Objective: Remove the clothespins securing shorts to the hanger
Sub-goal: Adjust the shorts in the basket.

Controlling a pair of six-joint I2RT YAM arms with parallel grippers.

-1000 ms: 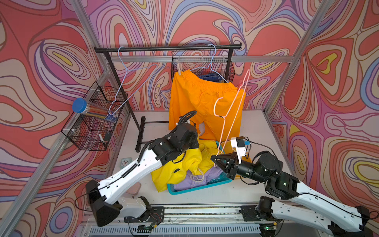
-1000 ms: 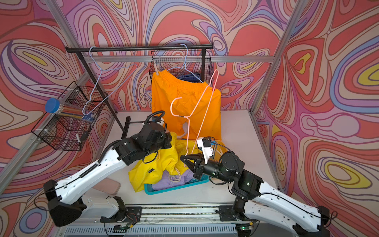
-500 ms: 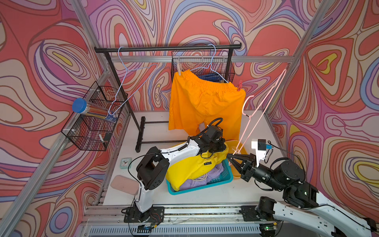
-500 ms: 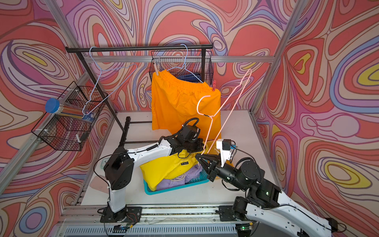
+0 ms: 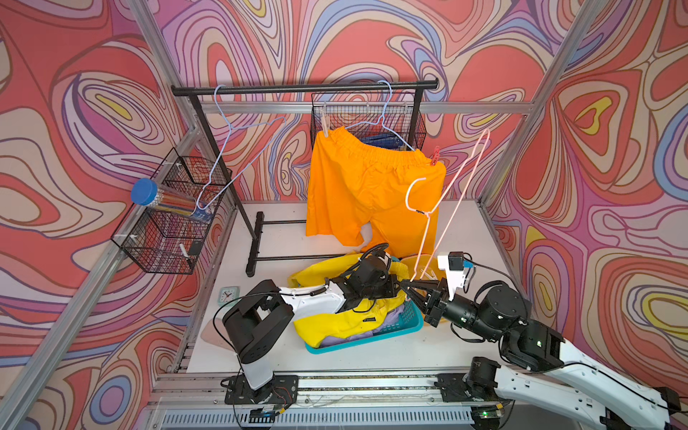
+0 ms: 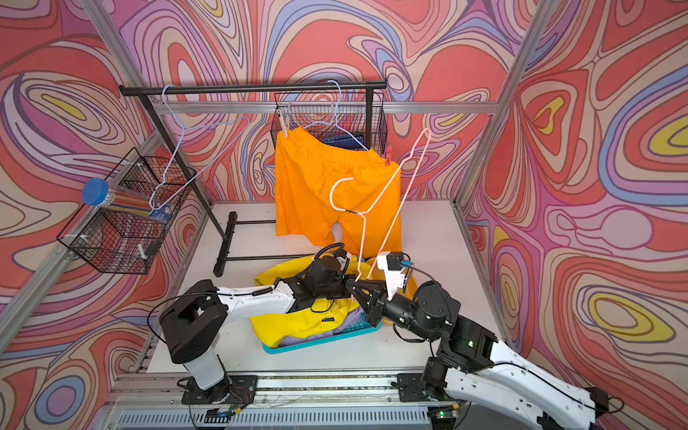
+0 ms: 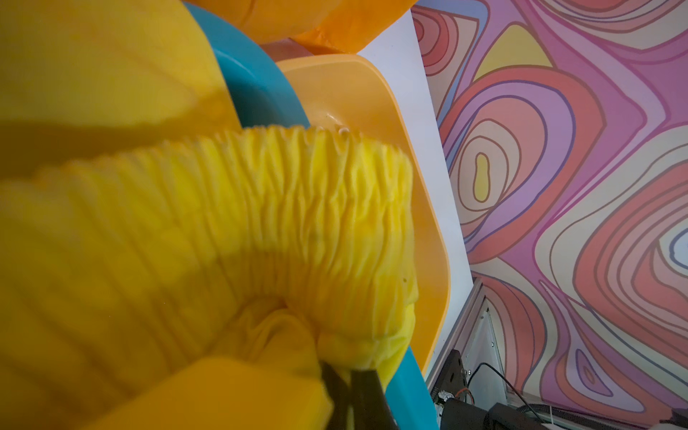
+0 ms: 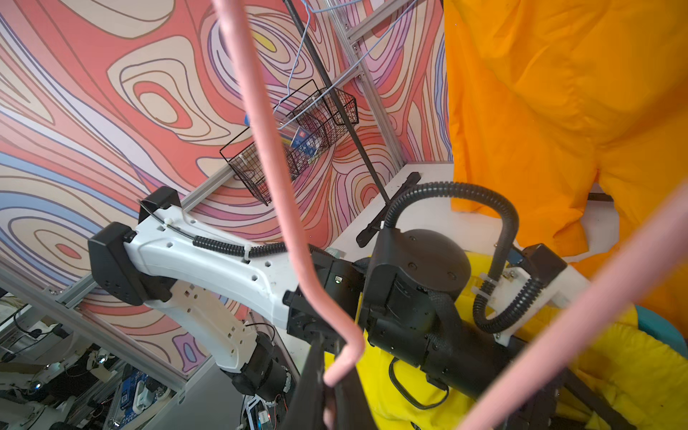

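The waistband is low over the teal basket's end, with the yellow shorts [image 7: 260,208] draped there, so it is time for my left gripper to open now.
Orange shorts [image 5: 372,186] hang on a pale blue hanger [image 5: 387,123] from the rail. A beige clothespin [image 5: 325,124] and a red clothespin [image 5: 435,154] pin them at the two waistband ends. My right gripper [image 8: 331,372] is shut on the bottom corner of a bare pink hanger [image 5: 446,208], which leans up and to the right. My left gripper [image 7: 344,368] is shut on the waistband of the yellow shorts [image 7: 260,208]. These drape over the teal basket [image 5: 372,340]. Lilac shorts [image 5: 394,316] lie in that basket. In both top views the two grippers nearly meet above the basket's right end [image 6: 372,327].
An orange bin [image 7: 372,96] stands right of the basket. An empty pale blue hanger [image 5: 231,149] hangs at the rail's [image 5: 298,88] left end. A wire basket with a blue-lidded jar [image 5: 143,191] sits on the left wall. Another wire basket [image 5: 417,123] hangs behind the orange shorts. A small clock [image 5: 228,294] lies near the left arm.
My left arm has folded and carried the yellow shorts rightward over the basket. The pink hanger's top has swung to the right, still in my right gripper.
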